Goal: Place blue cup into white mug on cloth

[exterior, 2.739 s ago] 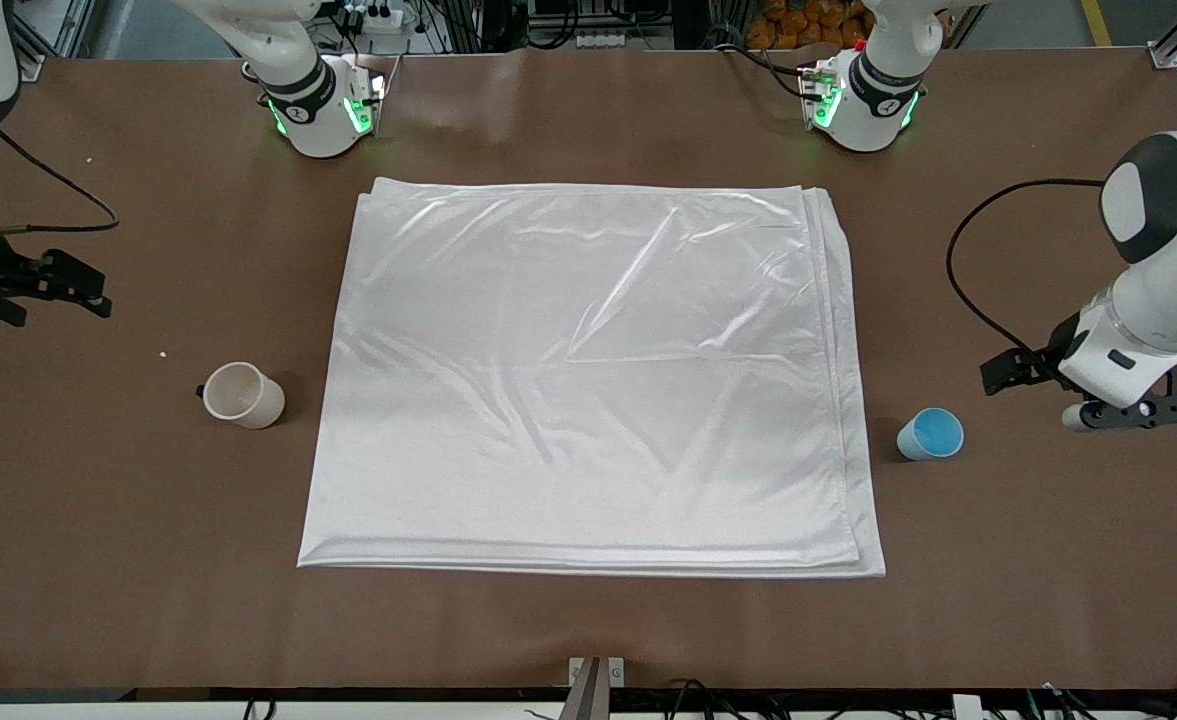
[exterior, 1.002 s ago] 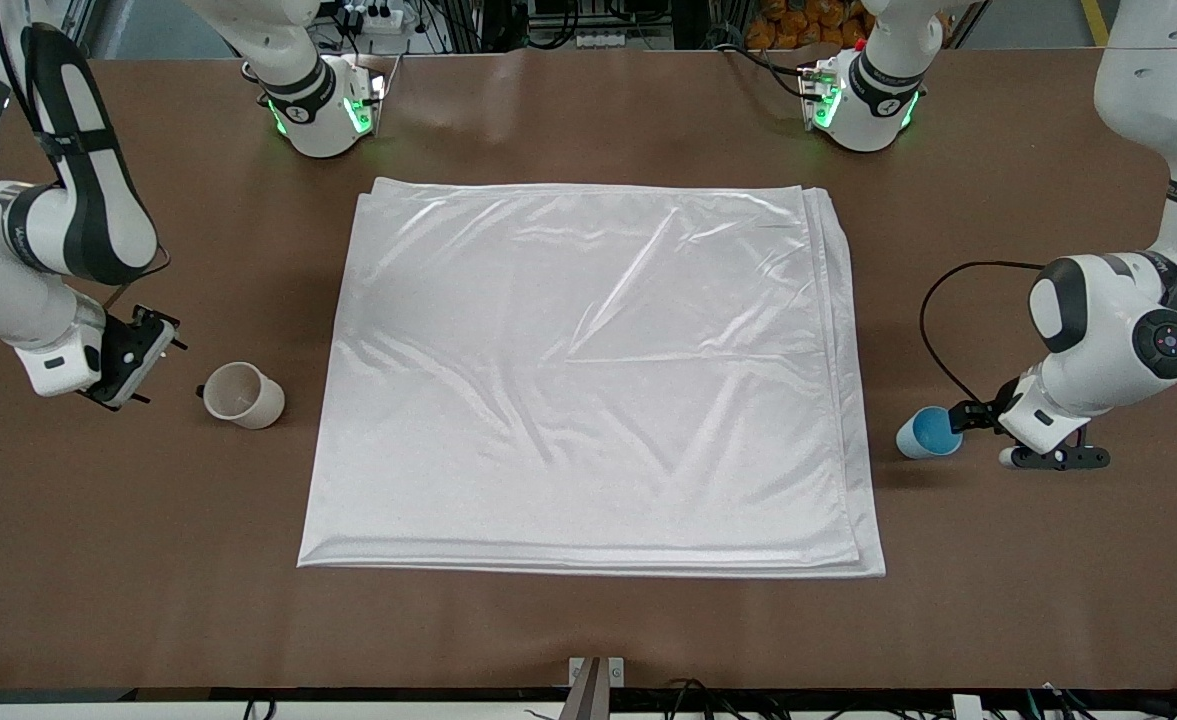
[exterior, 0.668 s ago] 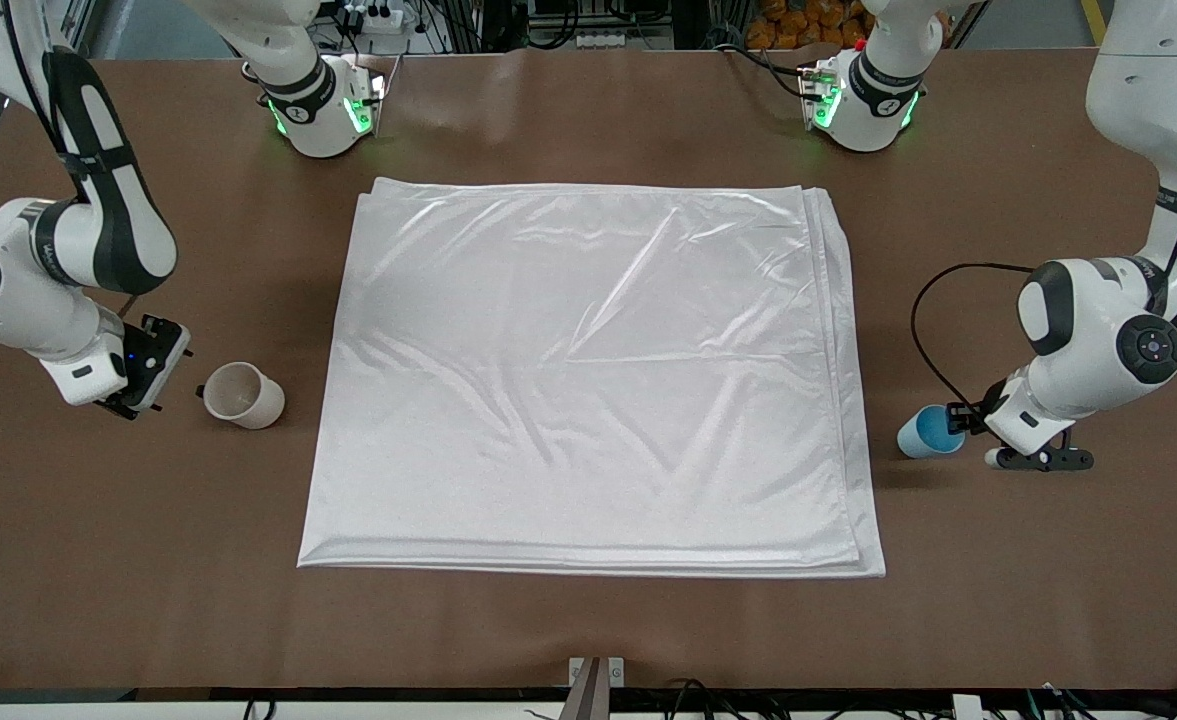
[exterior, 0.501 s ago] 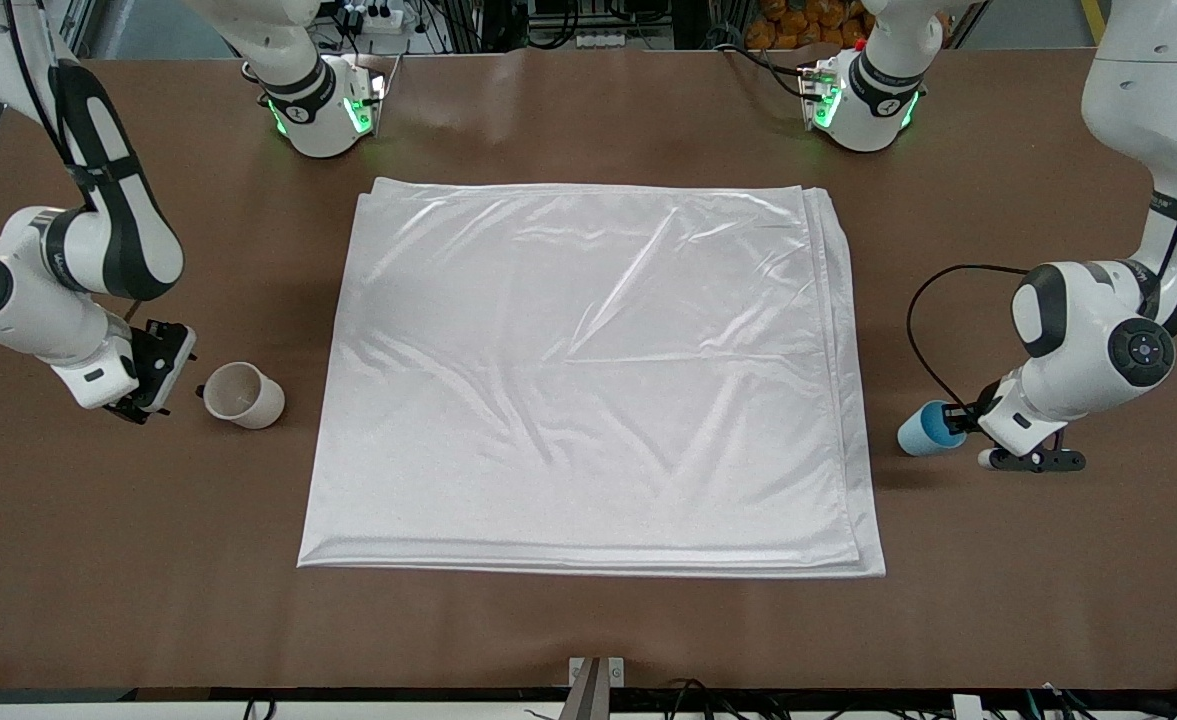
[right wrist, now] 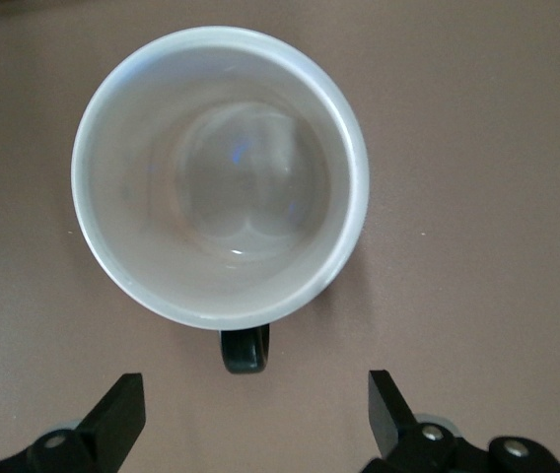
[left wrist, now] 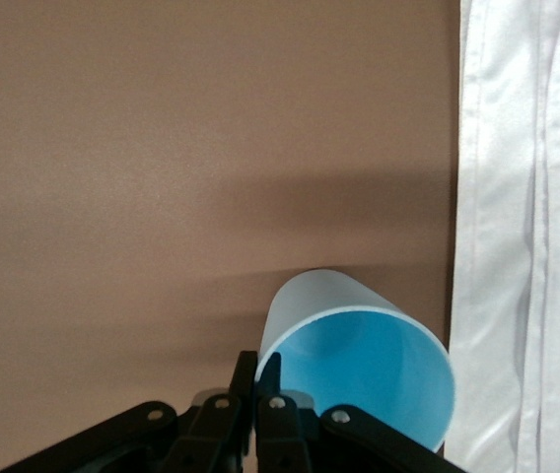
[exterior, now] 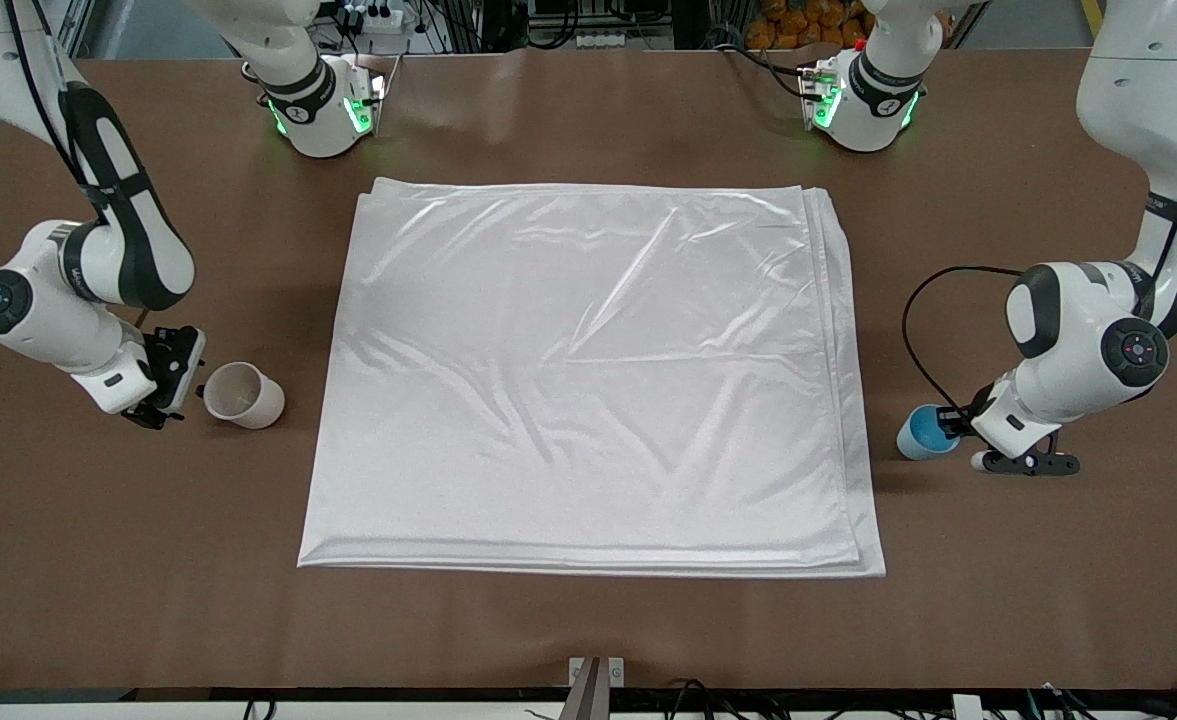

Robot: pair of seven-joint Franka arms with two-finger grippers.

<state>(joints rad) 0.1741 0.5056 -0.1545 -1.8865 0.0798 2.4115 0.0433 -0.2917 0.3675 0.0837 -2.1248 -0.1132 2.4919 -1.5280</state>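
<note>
My right gripper should grab the white mug by its dark handle [exterior: 200, 391] next. The white mug's opening [exterior: 234, 390] will then stay free for the blue cup to go in.
The blue cup [exterior: 920, 434] stands on the brown table beside the cloth's edge, toward the left arm's end. My left gripper [exterior: 952, 423] is shut on its rim, one finger inside and one outside, as the left wrist view shows, with the gripper [left wrist: 257, 367] at the cup [left wrist: 359, 365]. The white mug [exterior: 243, 395] stands on the table off the cloth [exterior: 588, 380], toward the right arm's end. My right gripper [exterior: 176, 377] is open just beside the mug's dark handle [right wrist: 245, 350]. In the right wrist view the gripper [right wrist: 255, 414] faces the mug [right wrist: 221, 177] without touching it.
The bare brown table [exterior: 588, 630] surrounds the cloth. Both arm bases [exterior: 323, 110] stand along the edge farthest from the front camera. A black cable [exterior: 913, 330] loops over the table by the left arm. A small metal bracket [exterior: 596, 672] sits at the nearest edge.
Both arms swung in from the table's ends and came down to the cups. The left gripper reached the blue cup's rim and nudged it slightly. The right gripper moved closer to the mug's handle.
</note>
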